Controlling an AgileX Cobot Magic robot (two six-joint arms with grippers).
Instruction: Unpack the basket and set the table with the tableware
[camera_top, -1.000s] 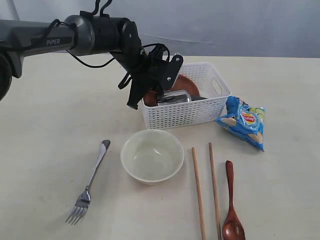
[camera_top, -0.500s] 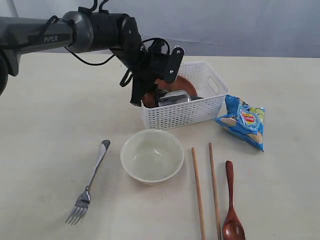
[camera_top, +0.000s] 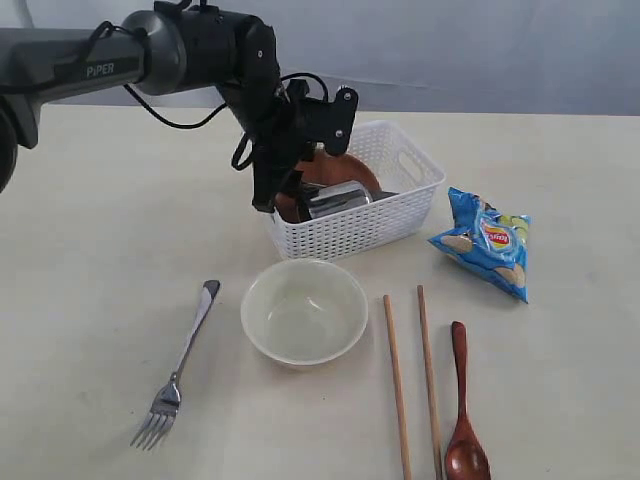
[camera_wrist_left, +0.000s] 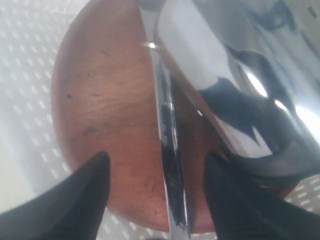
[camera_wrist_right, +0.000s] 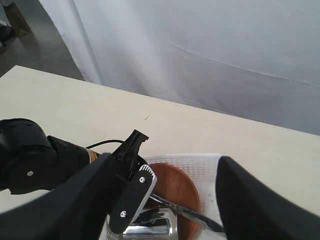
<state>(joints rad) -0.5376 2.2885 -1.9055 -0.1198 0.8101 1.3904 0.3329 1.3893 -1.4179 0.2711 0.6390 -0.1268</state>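
My left gripper grabs the steel knife next by its handle (camera_wrist_left: 173, 182), to set the knife beside the fork.
The white basket (camera_top: 350, 225) stands at the back centre of the table (camera_top: 100, 250). In it lie the reddish-brown plate (camera_top: 345, 168), a steel cup (camera_top: 335, 198) on its side and a steel knife (camera_wrist_left: 167, 140). My left gripper (camera_top: 292, 190) reaches into the basket's left end, open. Its fingers (camera_wrist_left: 80, 200) straddle the knife over the plate (camera_wrist_left: 110, 110) without touching it. In front of the basket lie the cream bowl (camera_top: 305, 310), fork (camera_top: 180, 365), two chopsticks (camera_top: 397, 385) and wooden spoon (camera_top: 463, 420). My right gripper (camera_wrist_right: 167, 160) hangs open and empty away from the basket (camera_wrist_right: 210, 162), out of the fixed camera's view.
A blue chips bag (camera_top: 485, 243) lies right of the basket. A white curtain hangs behind the table's far edge. The left arm stretches in from the upper left over the table.
My left gripper's jaws have opened inside the basket. The arm has shifted a little up and left, and the basket has slid and turned slightly to the left.
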